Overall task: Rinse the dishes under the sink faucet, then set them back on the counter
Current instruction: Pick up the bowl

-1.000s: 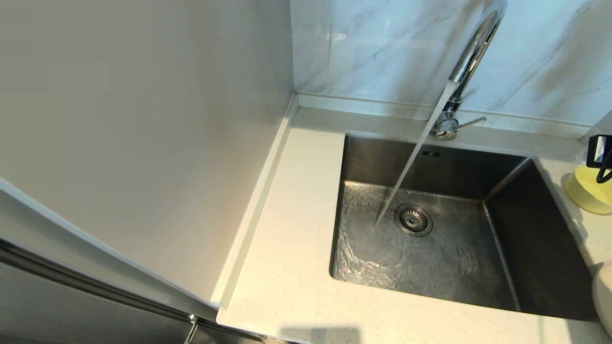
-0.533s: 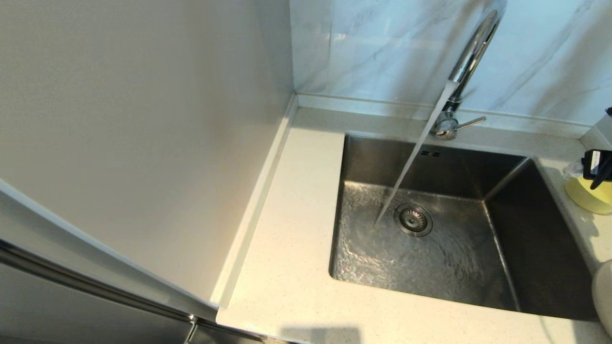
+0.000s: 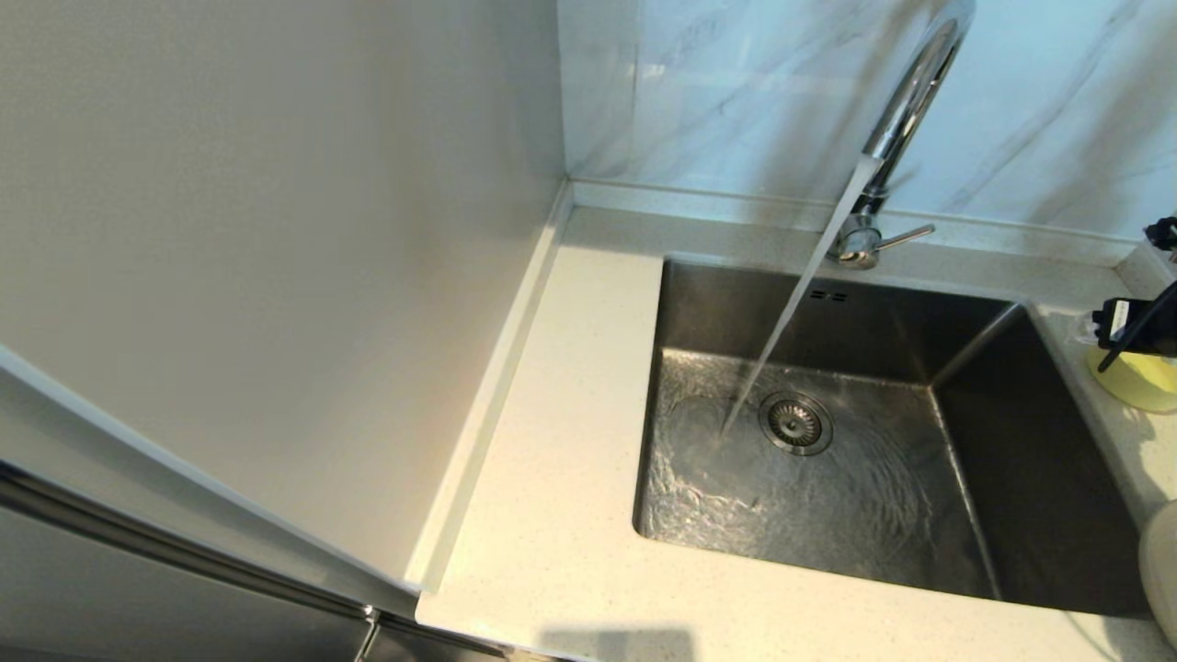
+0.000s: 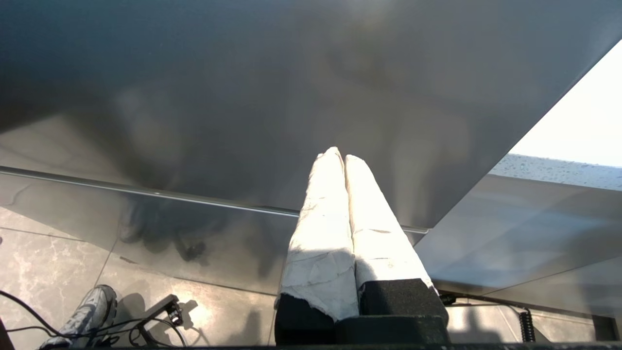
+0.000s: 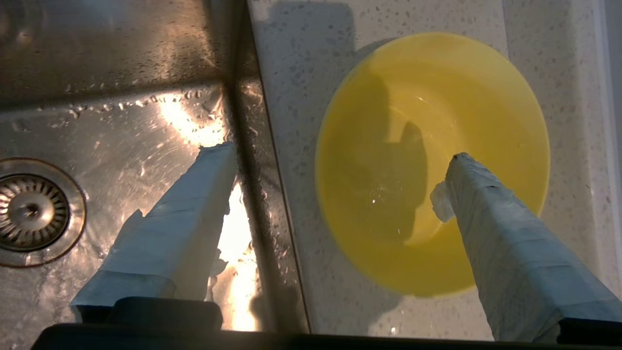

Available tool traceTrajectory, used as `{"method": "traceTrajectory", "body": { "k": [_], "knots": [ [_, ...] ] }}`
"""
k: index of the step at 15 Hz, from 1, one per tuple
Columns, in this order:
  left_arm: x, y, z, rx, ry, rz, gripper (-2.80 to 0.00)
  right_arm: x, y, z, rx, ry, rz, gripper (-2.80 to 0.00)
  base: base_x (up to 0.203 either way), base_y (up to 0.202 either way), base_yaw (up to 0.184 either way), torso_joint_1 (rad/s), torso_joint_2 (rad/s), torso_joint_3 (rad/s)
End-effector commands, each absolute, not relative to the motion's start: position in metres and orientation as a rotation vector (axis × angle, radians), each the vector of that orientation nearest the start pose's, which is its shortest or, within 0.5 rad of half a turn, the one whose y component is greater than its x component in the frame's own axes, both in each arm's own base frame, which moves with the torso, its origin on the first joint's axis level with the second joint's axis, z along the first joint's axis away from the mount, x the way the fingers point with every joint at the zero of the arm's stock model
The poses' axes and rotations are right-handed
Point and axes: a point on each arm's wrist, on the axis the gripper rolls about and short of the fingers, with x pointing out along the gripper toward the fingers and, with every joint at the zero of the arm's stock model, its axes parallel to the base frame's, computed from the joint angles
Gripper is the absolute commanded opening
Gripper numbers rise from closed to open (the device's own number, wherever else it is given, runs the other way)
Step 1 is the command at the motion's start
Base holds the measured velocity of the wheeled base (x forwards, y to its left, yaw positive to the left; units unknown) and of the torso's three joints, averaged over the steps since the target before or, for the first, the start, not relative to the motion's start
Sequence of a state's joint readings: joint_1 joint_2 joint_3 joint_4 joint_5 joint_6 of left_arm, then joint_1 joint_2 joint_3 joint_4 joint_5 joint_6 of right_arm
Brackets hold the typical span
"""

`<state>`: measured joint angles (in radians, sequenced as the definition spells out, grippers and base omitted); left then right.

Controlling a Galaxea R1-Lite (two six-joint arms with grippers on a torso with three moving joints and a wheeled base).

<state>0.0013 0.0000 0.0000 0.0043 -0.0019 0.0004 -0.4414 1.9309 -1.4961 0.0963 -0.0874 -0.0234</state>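
My right gripper grips the bowl by its thin rim (image 5: 320, 169) next, because the yellow bowl's round body spreads wider than my fingers open.
The pale-yellow bowl (image 5: 432, 160) stands upright on the speckled counter (image 3: 561, 441), just right of the sink; only part of the bowl (image 3: 1140, 391) shows at the head view's right edge. My right gripper (image 5: 338, 151) hovers above it, open and holding nothing, with one finger (image 5: 491, 218) over the bowl and the other over the basin's edge. The chrome sink faucet (image 3: 906, 101) is running, its stream (image 3: 791, 313) landing beside the drain (image 3: 795, 423). An off-white plate (image 3: 1160, 561) peeks in at the far right. The chopsticks are out of view. My left gripper (image 4: 338, 156) is held over the floor, off the counter's edge, shut and empty.
The square steel basin (image 3: 828, 313) holds a rippling film of water. A tall pale cabinet side (image 3: 276, 230) walls off the counter's left. A low raised edge (image 3: 736, 207) runs along the marble-tiled back wall. A shoe and cables (image 4: 92, 311) lie on the floor below the left arm.
My right gripper has opened wider, let go of the bowl and lifted slightly up and back. The bowl stays on the counter. Water keeps running.
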Motion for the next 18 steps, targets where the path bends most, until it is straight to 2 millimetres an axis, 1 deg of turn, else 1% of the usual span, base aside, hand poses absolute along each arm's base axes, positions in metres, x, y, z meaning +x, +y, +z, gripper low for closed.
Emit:
{"method": "traceTrajectory", "body": {
  "k": [1, 6, 8, 9, 10, 15, 18],
  "knots": [
    [-0.023, 0.0, 0.075, 0.0, 0.005, 0.0, -2.8, 0.356, -0.173, 0.211, 0.076, 0.554, -0.518, 0.0, 0.0, 0.0, 0.0, 0.0, 0.0, 0.0],
    [-0.023, 0.0, 0.075, 0.0, 0.005, -0.001, -2.8, 0.362, -0.185, 0.202, 0.081, 0.561, -0.541, 0.0, 0.0, 0.0, 0.0, 0.0, 0.0, 0.0],
    [-0.023, 0.0, 0.075, 0.0, 0.005, -0.002, -2.8, 0.362, -0.185, 0.202, 0.082, 0.562, -0.541, 0.0, 0.0, 0.0, 0.0, 0.0, 0.0, 0.0],
    [-0.023, 0.0, 0.075, 0.0, 0.005, -0.001, -2.8, 0.362, -0.185, 0.202, 0.081, 0.561, -0.542, -2.58, 0.0, 0.0, 0.0, 0.0, 0.0, 0.0],
    [-0.023, 0.0, 0.075, 0.0, 0.005, 0.0, -2.8, 0.362, -0.185, 0.202, 0.079, 0.561, -0.549, -2.8, 0.0, 0.0, 0.0, 0.0, 0.0, 0.0],
    [-0.023, 0.0, 0.075, 0.0, 0.005, 0.0, -2.8, 0.358, -0.183, 0.206, 0.105, 0.549, -0.564, -2.8, 0.0, 0.0, 0.0, 0.0, 0.0, 0.0],
    [-0.023, 0.0, 0.075, 0.0, 0.005, 0.0, -2.8, 0.349, -0.176, 0.216, 0.111, 0.528, -0.553, -2.8, 0.0, 0.0, 0.0, 0.0, 0.0, 0.0]
  ]
}}
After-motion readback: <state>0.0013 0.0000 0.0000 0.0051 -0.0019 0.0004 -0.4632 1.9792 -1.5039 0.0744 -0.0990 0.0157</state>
